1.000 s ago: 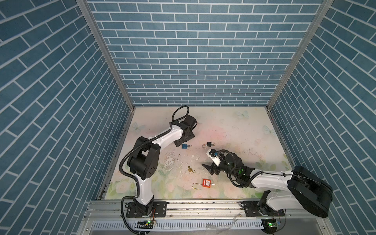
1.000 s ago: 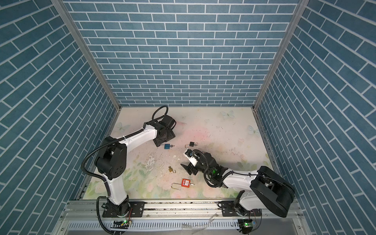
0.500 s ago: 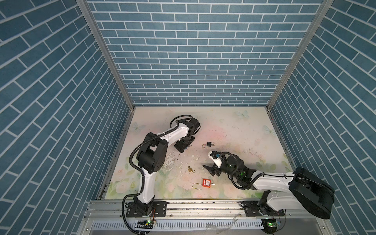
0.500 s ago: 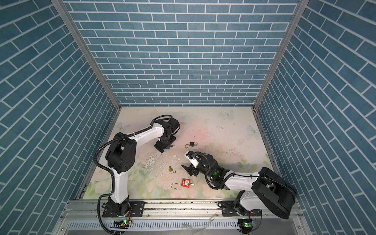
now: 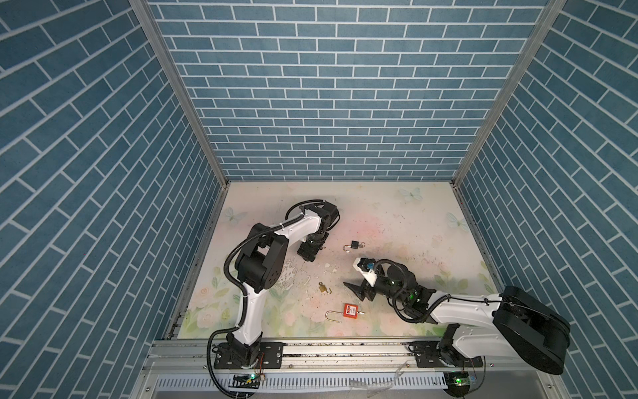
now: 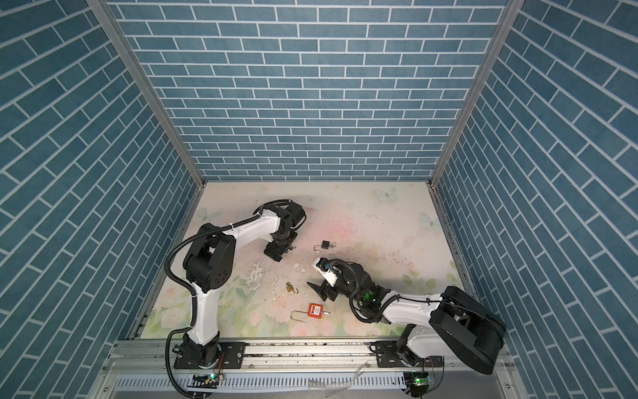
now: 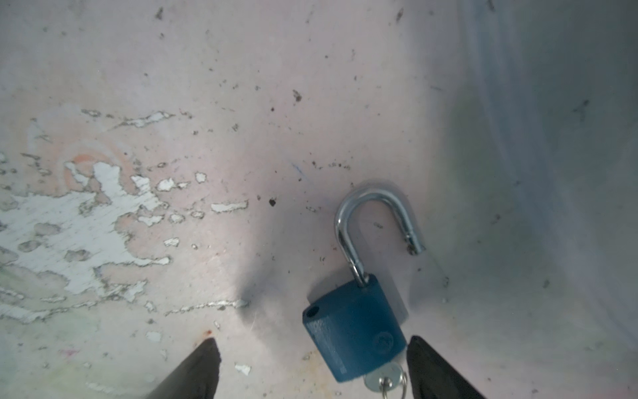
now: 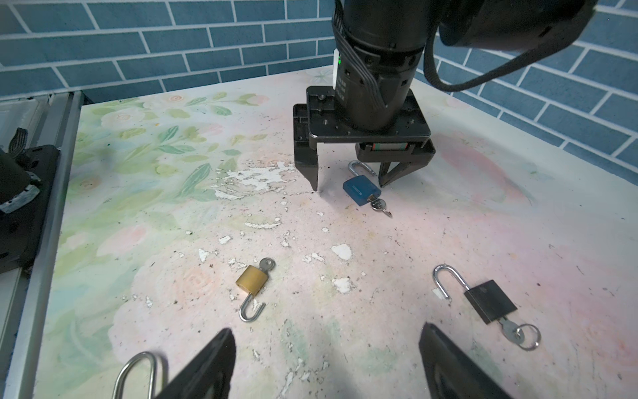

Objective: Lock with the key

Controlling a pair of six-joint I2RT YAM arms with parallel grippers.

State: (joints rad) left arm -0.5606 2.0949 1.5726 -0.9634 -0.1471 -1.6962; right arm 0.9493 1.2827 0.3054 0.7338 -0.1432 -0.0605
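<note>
My left gripper takes hold of the blue padlock (image 7: 355, 331) by the narrow sides of its body next, which leaves the shackle and key free for locking.
A blue padlock (image 7: 355, 331) lies flat on the table, its silver shackle (image 7: 373, 214) swung open and a key (image 7: 385, 380) in its keyhole. My left gripper (image 7: 312, 362) points down over it, open, with the lock's body between the fingertips and close to one of them. The right wrist view shows the same: that lock (image 8: 360, 190), its key (image 8: 378, 204) and the left gripper (image 8: 348, 179) straddling it. In both top views the left gripper (image 5: 310, 250) (image 6: 276, 250) covers the lock. My right gripper (image 8: 326, 329) (image 5: 355, 281) hovers open and empty near the table's middle.
A brass padlock (image 8: 252, 280) (image 5: 323, 287), a black padlock (image 8: 488, 300) (image 5: 354, 245) and a red padlock (image 5: 349, 310) lie open with keys in them. The tabletop's print is flaked (image 8: 255, 179) beside the blue lock. Brick walls enclose three sides.
My left gripper has swung forward and down from behind the blue padlock and now stands over it, hiding it from above. The right arm has barely moved.
</note>
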